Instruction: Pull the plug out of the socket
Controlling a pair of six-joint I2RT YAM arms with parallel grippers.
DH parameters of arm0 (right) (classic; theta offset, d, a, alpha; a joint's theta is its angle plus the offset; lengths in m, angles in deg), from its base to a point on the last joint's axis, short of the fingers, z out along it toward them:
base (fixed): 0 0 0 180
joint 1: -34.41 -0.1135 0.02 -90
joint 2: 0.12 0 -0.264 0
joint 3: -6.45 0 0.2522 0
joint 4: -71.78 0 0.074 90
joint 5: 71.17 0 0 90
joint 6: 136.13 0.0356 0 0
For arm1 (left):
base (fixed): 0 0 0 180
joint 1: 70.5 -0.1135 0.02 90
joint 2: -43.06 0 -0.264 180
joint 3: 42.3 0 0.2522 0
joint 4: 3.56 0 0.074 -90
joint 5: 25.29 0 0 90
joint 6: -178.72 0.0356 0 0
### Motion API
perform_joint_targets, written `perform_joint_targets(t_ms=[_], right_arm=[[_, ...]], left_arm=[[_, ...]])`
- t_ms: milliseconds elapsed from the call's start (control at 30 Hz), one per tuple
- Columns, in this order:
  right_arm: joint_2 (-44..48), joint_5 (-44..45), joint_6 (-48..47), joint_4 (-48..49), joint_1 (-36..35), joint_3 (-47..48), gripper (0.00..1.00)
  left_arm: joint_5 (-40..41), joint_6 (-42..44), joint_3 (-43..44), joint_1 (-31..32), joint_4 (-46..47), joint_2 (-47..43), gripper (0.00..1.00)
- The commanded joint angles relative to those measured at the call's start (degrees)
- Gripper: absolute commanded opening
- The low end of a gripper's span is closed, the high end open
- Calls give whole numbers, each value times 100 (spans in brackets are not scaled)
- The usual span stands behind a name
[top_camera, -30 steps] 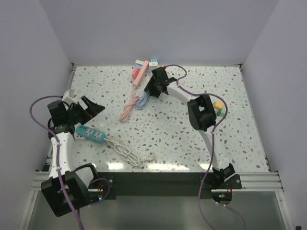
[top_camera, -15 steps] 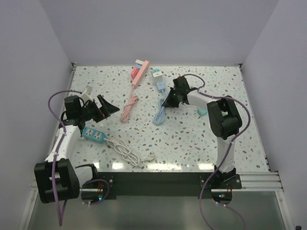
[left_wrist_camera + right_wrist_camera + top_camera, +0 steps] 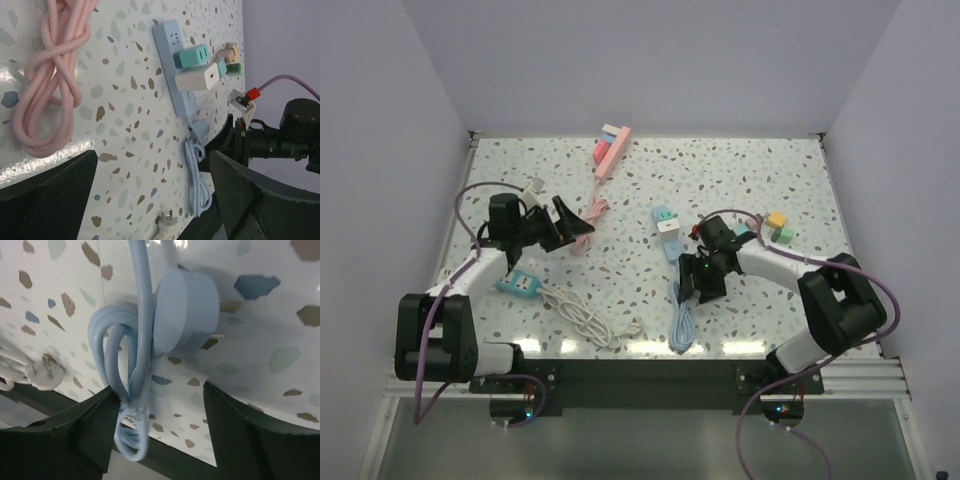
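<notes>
My right gripper is to pull it off the socket, so next it should hold the white adapter [image 3: 198, 78] by its opposite sides and leave the teal plug [image 3: 193, 55] free.
A light blue power strip [image 3: 668, 226] lies mid-table with a teal plug [image 3: 193, 55] and a white adapter [image 3: 198, 80] plugged into it. Its blue cord bundle [image 3: 680, 325] trails toward the near edge. My right gripper [image 3: 698, 284] is open, low over the cord just near of the strip. In the right wrist view the strip's round blue plug [image 3: 187, 310] and the looped cord [image 3: 129, 370] lie ahead of the gripper [image 3: 155, 435], with the cord against the left finger. My left gripper [image 3: 582, 228] is open and empty beside the pink cord [image 3: 586, 222], facing the strip.
A pink power strip [image 3: 613, 152] with plugs lies at the far edge. A teal power strip [image 3: 520, 284] with a white cord [image 3: 585, 318] lies near left. Yellow [image 3: 776, 219] and green [image 3: 783, 235] adapters sit at the right.
The right arm has dragged the blue strip and its cord from the far middle toward the near centre. The left gripper has swung right, up to the pink cord.
</notes>
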Motion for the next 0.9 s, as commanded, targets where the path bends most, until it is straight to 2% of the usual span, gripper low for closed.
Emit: perform_joint_targets(t_ms=[0,33,67,100,233,433,700,867], right_arm=[[243,-56,-515,-1299,-48,-135,74],[304,-65,-550,-1317,-39,31,83],[323,-39,-638,-1360,-39,180,97],[340,23,-682,-1491,-39,365,98],[402,680,-840,-1642,-39,1604,98],[-336,1376,-1192,-1616,-39,2974,98],[-1503,2148,-1403,-1475,-302,4126,98],[-1892,2598,-1342,-1308,-539,4304,98]], left_arm=[[194,-203,167,264,597,155,100],[203,-221,184,291,632,164,100],[238,-221,193,326,642,173,100],[256,-239,202,370,650,190,100],[291,-248,254,415,659,199,100],[361,-292,228,476,729,226,100],[599,-449,18,643,975,313,100],[669,-511,-71,704,1063,375,100]])
